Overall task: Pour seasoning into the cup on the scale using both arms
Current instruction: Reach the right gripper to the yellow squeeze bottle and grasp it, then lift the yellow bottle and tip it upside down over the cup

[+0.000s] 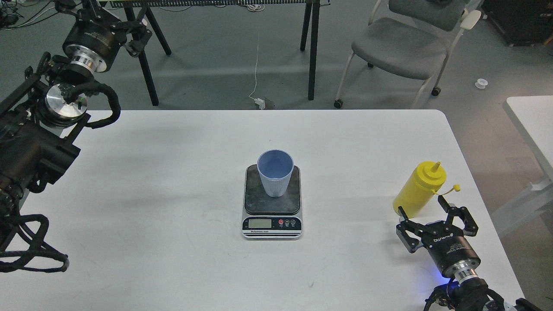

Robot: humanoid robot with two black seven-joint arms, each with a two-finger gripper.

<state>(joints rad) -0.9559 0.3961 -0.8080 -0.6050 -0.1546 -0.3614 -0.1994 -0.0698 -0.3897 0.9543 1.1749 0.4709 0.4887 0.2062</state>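
Observation:
I need to pick up the yellow seasoning bottle by its body with my right gripper next. Then I can pour seasoning into the cup.
The light blue ribbed cup stands upright on the dark plate of the scale, near the middle of the white table. The yellow seasoning bottle stands upright near the table's right edge, nozzle up, its cap hanging off to the right. My right gripper is open and low, just in front of the bottle's base, with a finger on each side and not touching it. My left gripper is raised at the far left beyond the table's back edge, claws spread and empty.
The white table has a rounded back-right corner. A grey chair and black table legs stand on the floor behind. A second white table is at the right. My left arm's cables hang over the left edge.

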